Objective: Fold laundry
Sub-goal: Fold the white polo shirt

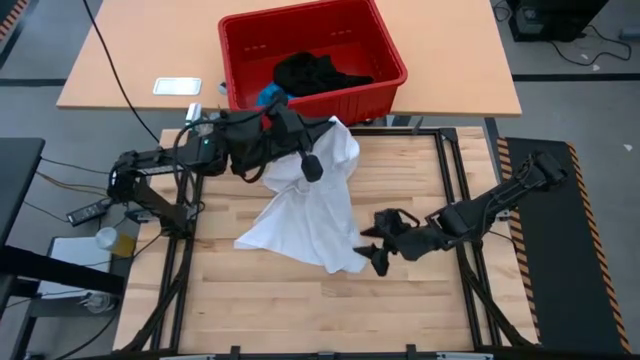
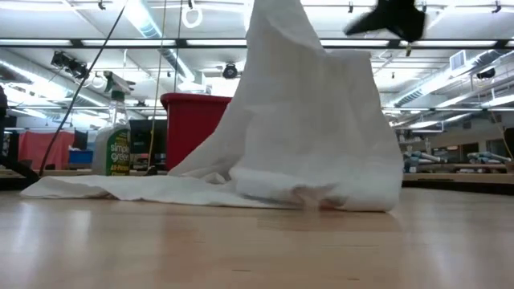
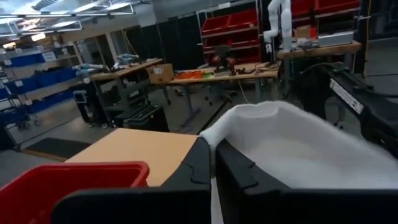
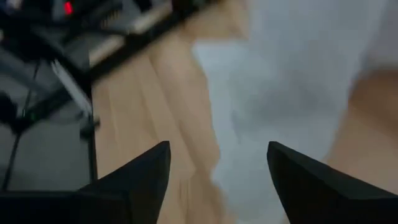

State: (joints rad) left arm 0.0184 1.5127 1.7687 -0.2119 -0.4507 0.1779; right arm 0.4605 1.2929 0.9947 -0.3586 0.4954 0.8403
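Note:
Next, my right gripper grips the white garment (image 1: 310,215) by its loose lower corner (image 1: 355,262) to lift and spread it for folding.
The white garment (image 1: 300,210) is raised at its far part, and its lower part lies spread on the wooden table. In the low view it stands like a tent (image 2: 313,120). My left gripper (image 1: 312,165) is above the table's far middle, shut on the white garment (image 3: 286,143). My right gripper (image 1: 378,248) is open and empty just right of the garment's near right corner. The white cloth lies ahead of its fingers (image 4: 280,93). The black garment (image 1: 315,72) and the blue garment (image 1: 270,95) lie in the red basket (image 1: 385,45). My left gripper pinches a raised fold of the white garment (image 3: 219,138) between its two fingers (image 3: 193,171). The fingers lie about level. The cloth hangs slack below the hold, and its lower part (image 2: 161,189) rests on the table. One layer or several, I cannot tell.
The red basket stands on a tan table (image 1: 130,70) beyond the wooden table's far edge. A spray bottle (image 2: 115,144) stands at the far left. Bare wood (image 1: 300,310) lies along the near side of the table.

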